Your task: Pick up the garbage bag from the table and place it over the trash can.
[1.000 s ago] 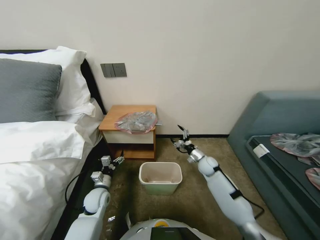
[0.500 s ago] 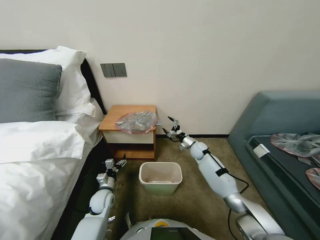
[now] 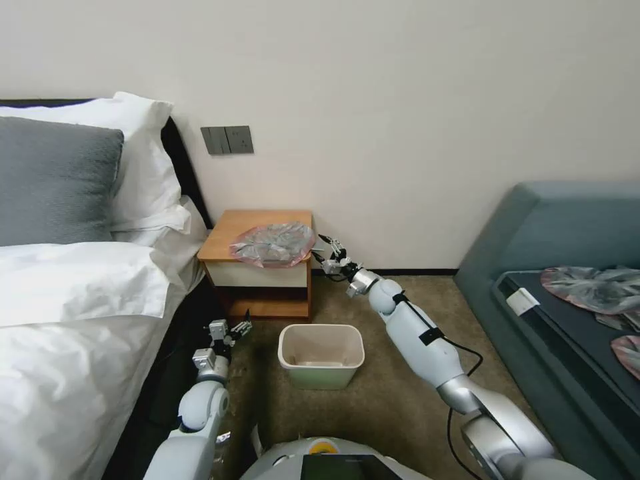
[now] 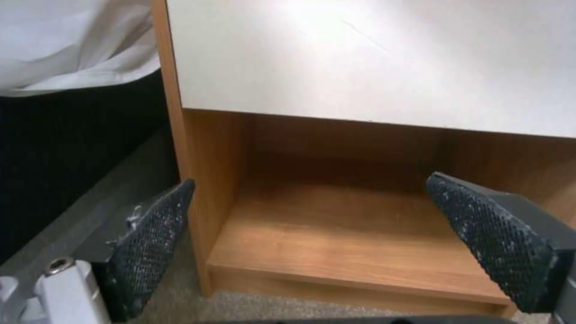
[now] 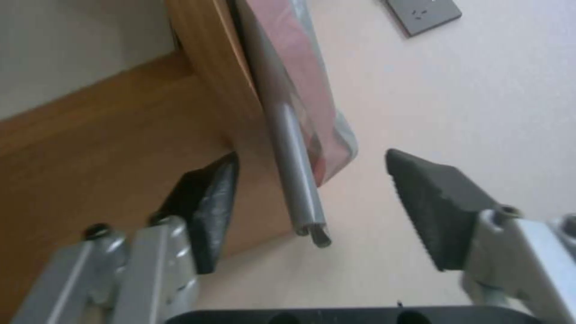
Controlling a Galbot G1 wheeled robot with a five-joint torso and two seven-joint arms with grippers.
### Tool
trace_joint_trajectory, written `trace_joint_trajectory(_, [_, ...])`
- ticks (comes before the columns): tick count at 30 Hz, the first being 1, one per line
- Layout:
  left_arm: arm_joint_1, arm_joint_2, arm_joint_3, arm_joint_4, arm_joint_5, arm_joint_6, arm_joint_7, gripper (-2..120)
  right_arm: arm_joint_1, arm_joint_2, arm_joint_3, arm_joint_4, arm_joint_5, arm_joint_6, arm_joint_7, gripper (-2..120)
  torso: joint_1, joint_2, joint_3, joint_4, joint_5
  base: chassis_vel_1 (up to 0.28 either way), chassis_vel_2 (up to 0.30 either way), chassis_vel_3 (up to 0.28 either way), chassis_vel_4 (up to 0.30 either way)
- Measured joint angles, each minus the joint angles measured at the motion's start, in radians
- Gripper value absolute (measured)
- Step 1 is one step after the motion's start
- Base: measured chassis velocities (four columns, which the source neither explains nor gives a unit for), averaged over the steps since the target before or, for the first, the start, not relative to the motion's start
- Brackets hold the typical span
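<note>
My right gripper should next grab the end of the grey rod beside the bag's pink edge [image 3: 313,244] to pick up the garbage bag. That end sticks out past the side of the table, while most of the bag lies on the table.
The garbage bag [image 3: 273,243], crinkly grey with a pink rim, lies on the front right of the orange-brown table [image 3: 250,221]. Its right edge overhangs the table's side. My right gripper [image 3: 325,249] is open at that edge, level with the tabletop. In the right wrist view, a thin grey tube [image 5: 297,171] under the bag [image 5: 300,85] sticks out between the fingers of the open gripper [image 5: 312,202], beside the table's side [image 5: 120,148]. The trash can [image 3: 321,355], cream inside and pale green outside, stands open on the carpet below the table. My left gripper [image 3: 237,327] hangs open low, facing the table's lower shelf [image 4: 336,234].
A bed with white bedding [image 3: 73,300] runs along the left, close to my left arm. A teal sofa [image 3: 567,267] at the right holds other grey-and-pink bags [image 3: 593,288]. A wall socket plate [image 3: 227,140] is above the table. Carpet [image 3: 393,387] lies open around the bin.
My right arm has stretched out, carrying its open gripper left and up from above the carpet to the bag's right edge at the table. The left arm has barely shifted.
</note>
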Motion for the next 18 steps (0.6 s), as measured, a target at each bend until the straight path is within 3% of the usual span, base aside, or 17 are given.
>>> trace_joint_trajectory(3, [0.001, -0.001, 0.0, -0.002, 0.001, 0.0, -0.001, 99, -0.003, 0.001, 0.0, 0.003, 0.0, -0.001, -0.002, 55, 0.0, 0.0, 0.0, 0.0, 0.0, 0.0, 0.0, 0.0, 0.0])
trace_joint_trajectory(10, [0.004, -0.003, -0.002, -0.011, 0.004, -0.002, -0.004, 99, -0.014, -0.002, -0.001, 0.02, 0.002, -0.004, -0.015, 24, 0.0, 0.0, 0.0, 0.0, 0.0, 0.0, 0.0, 0.0, 0.0])
trace_joint_trajectory(18, [0.006, 0.0, -0.006, -0.015, 0.005, -0.003, -0.007, 99, -0.016, -0.004, 0.004, 0.023, 0.008, -0.003, -0.021, 0, 0.0, 0.0, 0.0, 0.0001, 0.0001, 0.0, 0.0, 0.0, 0.0])
